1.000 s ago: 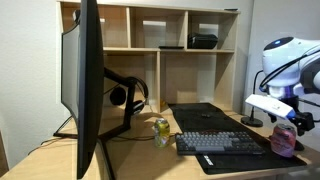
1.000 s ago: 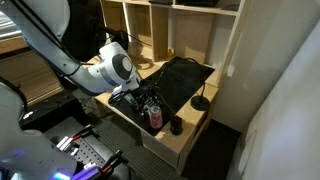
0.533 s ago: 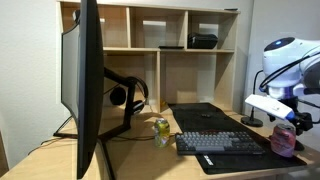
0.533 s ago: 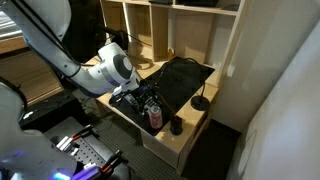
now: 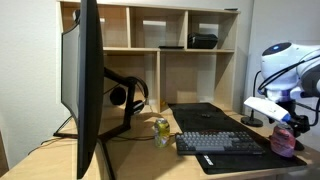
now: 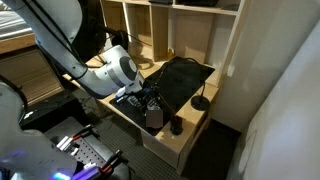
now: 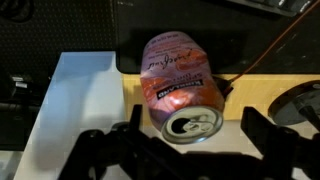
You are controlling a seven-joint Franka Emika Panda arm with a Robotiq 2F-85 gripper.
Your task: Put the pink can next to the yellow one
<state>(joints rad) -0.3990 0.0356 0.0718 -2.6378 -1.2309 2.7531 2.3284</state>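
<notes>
The gripper's fingers reach only the silvery top of the pink can (image 5: 283, 139), so the gripper isn't ready to close yet and needs to come down first, then close on the can.
The pink can (image 7: 178, 85) stands on the dark mat, its silvery top toward the wrist camera. My gripper (image 7: 195, 125) is open, with one finger on each side of the can near its top; a gap shows on the right side. In an exterior view the pink can (image 5: 283, 139) is at the desk's right end, under the gripper (image 5: 284, 124). In an exterior view a grey square (image 6: 151, 110) hides the can. The yellow one (image 5: 161, 130) stands far to the left, near the monitor stand.
A black keyboard (image 5: 220, 143) on a dark mat (image 6: 185, 78) lies between the two cans. A large monitor (image 5: 88, 80), headphones on a stand (image 5: 127, 95) and a shelf unit (image 5: 185, 60) stand behind. A black round base (image 6: 177, 126) sits beside the pink can.
The gripper has come down a little over the pink can. The can has not moved.
</notes>
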